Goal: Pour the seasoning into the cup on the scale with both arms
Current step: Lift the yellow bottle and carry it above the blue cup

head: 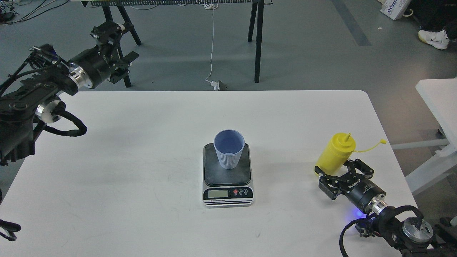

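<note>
My right gripper grabs the yellow bottle by its lower body (327, 164) next, to pour seasoning into the cup (229, 148) on the scale.
The light-blue ribbed cup (229, 148) stands upright on the dark plate of the scale (228, 193) at the middle of the white table (135, 150). The yellow seasoning bottle (335, 151) stands upright at the right of the table, its tethered cap (383, 141) hanging off to the right. My right gripper (337, 168) is open, with its fingers on either side of the bottle's lower part. My left gripper (119, 42) is open and empty, raised beyond the table's far left corner, far from the cup.
A second white table (439, 96) stands close to the right edge. Black trestle legs (257, 39) and a white cable (212, 43) are on the floor behind. A shoe (433, 38) shows at the top right.
</note>
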Tool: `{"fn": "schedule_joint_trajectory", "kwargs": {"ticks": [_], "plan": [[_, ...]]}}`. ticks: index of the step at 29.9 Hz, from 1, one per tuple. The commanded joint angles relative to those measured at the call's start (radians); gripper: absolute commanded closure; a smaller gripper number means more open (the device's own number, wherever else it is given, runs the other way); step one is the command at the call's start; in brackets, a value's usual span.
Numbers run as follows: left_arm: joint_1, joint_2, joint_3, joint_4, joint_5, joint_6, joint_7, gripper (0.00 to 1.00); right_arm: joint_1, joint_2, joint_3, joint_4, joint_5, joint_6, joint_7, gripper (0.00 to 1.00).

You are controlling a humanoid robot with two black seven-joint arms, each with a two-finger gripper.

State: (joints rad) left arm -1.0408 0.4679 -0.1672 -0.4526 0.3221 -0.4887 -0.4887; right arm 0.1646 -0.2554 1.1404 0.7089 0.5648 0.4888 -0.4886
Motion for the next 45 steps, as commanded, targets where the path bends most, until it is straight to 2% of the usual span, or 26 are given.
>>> {"fn": "schedule_joint_trajectory", "kwargs": {"ticks": [1, 4, 7, 11, 13, 16, 20, 23, 26, 32, 41, 45], "plan": [[0.001, 0.000, 0.000, 0.000, 0.000, 0.000, 0.000, 0.08, 0.000, -0.005, -0.004, 0.003, -0.011, 0.000, 0.000, 0.87], [0.001, 0.000, 0.000, 0.000, 0.000, 0.000, 0.000, 0.08, 0.006, -0.010, 0.010, 0.010, -0.034, 0.000, 0.000, 0.95], [0.001, 0.000, -0.002, 0.000, 0.000, 0.000, 0.000, 0.08, 0.050, -0.040, 0.022, 0.021, -0.034, 0.000, 0.000, 0.98], [0.001, -0.002, -0.002, 0.000, 0.000, 0.000, 0.000, 0.08, 0.246, -0.146, 0.013, 0.024, -0.040, 0.000, 0.000, 0.98], [0.002, -0.002, -0.002, 0.002, -0.001, 0.000, 0.000, 0.08, 0.370, -0.183, 0.002, 0.026, -0.086, -0.065, 0.000, 0.98], [0.015, -0.003, -0.017, 0.002, -0.011, 0.000, 0.000, 0.08, 0.589, -0.197, -0.030, 0.024, -0.263, -0.166, 0.000, 0.98], [0.051, -0.005, -0.112, 0.003, -0.031, 0.000, 0.000, 0.08, 0.794, -0.174, -0.125, 0.032, -0.579, -0.219, 0.000, 0.98], [0.071, -0.008, -0.190, 0.003, -0.031, 0.000, 0.000, 0.08, 0.900, -0.105, -0.192, 0.069, -0.767, -0.272, 0.000, 0.98], [0.073, -0.006, -0.224, 0.005, -0.031, 0.000, 0.000, 0.08, 0.955, -0.032, -0.258, 0.127, -0.954, -0.312, 0.000, 0.98], [0.122, -0.003, -0.336, 0.003, -0.051, 0.000, 0.000, 0.08, 0.969, 0.062, -0.356, 0.299, -1.343, -0.317, 0.000, 0.98], [0.212, 0.001, -0.399, 0.002, -0.057, 0.000, 0.000, 0.08, 1.018, 0.054, -0.599, 0.492, -1.695, -0.299, 0.000, 0.98], [0.245, 0.000, -0.402, -0.008, -0.098, 0.000, 0.000, 0.07, 1.012, 0.036, -0.657, 0.514, -1.812, -0.300, 0.000, 0.98]]}}
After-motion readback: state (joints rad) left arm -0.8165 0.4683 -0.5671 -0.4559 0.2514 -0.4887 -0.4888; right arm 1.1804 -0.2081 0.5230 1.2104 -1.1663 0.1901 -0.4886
